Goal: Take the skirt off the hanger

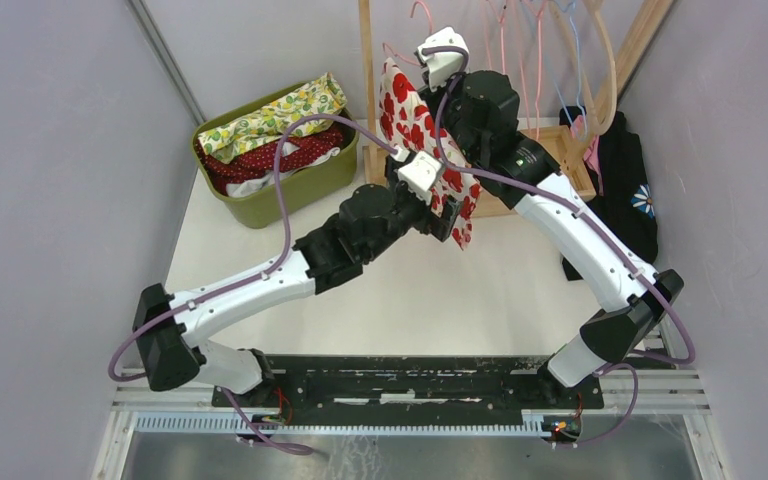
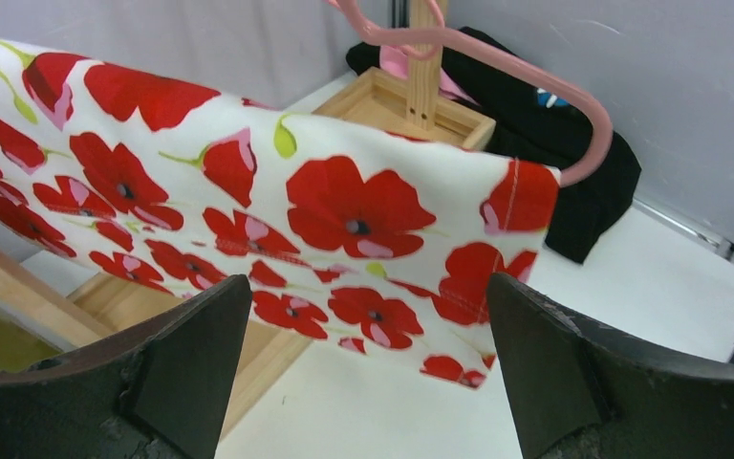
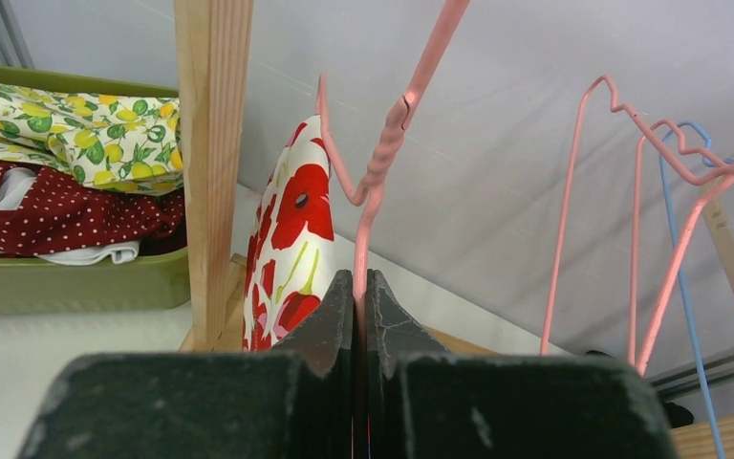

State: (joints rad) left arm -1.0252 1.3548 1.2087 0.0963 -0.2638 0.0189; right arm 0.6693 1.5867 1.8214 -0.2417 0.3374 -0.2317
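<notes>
I need to pull the skirt (image 1: 415, 128) off the steadied hanger, so my left gripper should grab it by its loose lower edge (image 1: 445, 190).
The skirt (image 1: 415, 128) is white with red poppies and hangs on a pink wire hanger (image 3: 382, 153) at the wooden rack. In the left wrist view the skirt (image 2: 277, 210) spreads across the frame, with the hanger's end (image 2: 583, 134) sticking out at its right. My left gripper (image 2: 368, 316) is open, its jaws wide apart in front of the skirt's fabric, not touching it. My right gripper (image 3: 360, 287) is shut on the hanger's wire near its neck; the skirt (image 3: 291, 229) hangs just left of its fingers.
A green basket (image 1: 280, 185) of folded clothes stands at the back left. The wooden rack post (image 1: 367, 70) and its base frame (image 1: 560, 150) stand behind the skirt. Several empty hangers (image 3: 669, 191) hang to the right. A black garment (image 1: 625, 190) lies at the right.
</notes>
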